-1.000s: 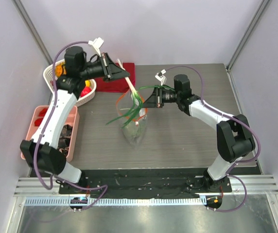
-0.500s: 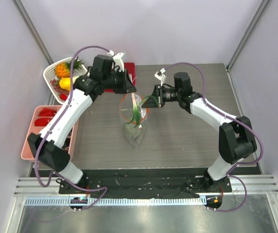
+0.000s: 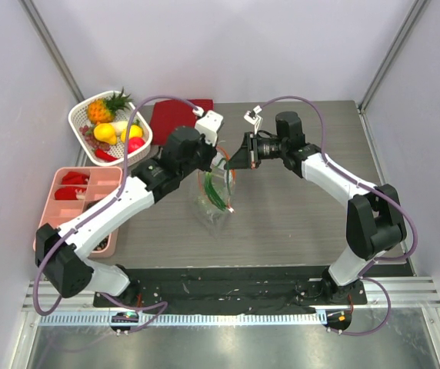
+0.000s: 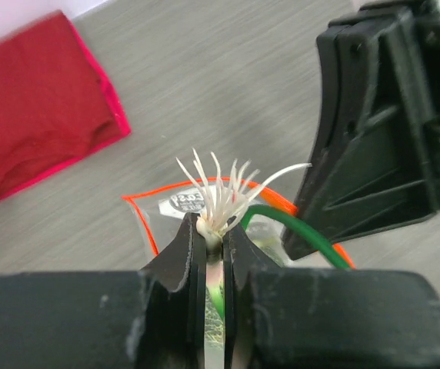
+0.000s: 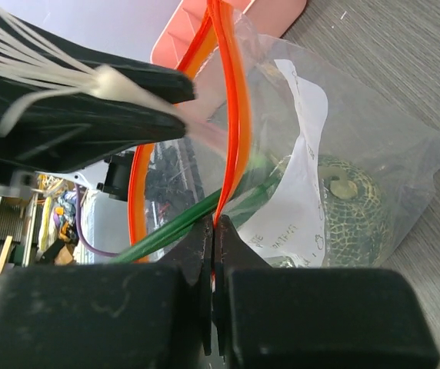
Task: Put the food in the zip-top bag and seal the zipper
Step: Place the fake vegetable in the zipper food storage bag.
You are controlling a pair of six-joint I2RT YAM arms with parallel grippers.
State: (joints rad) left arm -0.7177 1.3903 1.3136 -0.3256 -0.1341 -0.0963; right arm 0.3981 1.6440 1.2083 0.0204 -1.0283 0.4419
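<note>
The onion (image 4: 218, 201) would end across the bag's rim if I opened now, because the onion's root end is above the bag's opening. My left gripper needs to lower the onion first.
The clear zip-top bag (image 3: 218, 211) stands upright mid-table, mouth up. My right gripper (image 3: 232, 162) is shut on its orange-red zipper (image 5: 228, 115), pinching the strip at the jaws (image 5: 215, 228) and holding the mouth open. My left gripper (image 3: 215, 161) is just over the mouth, shut on the white root end of the green onion (image 4: 218, 201). The onion's green leaves (image 3: 217, 192) hang down inside the bag. The netted green melon (image 5: 348, 206) lies at the bag's bottom. The two grippers are close together over the mouth.
A white basket (image 3: 75, 118) with a pineapple, yellow and red fruit stands at the back left. A pink divided tray (image 3: 43, 223) sits at the left edge. A folded dark red cloth (image 3: 180, 115) lies behind the bag.
My left arm has come down to the bag mouth with the onion. The leaves, earlier spread outside the bag, now hang inside it. My right gripper has held the zipper throughout.
</note>
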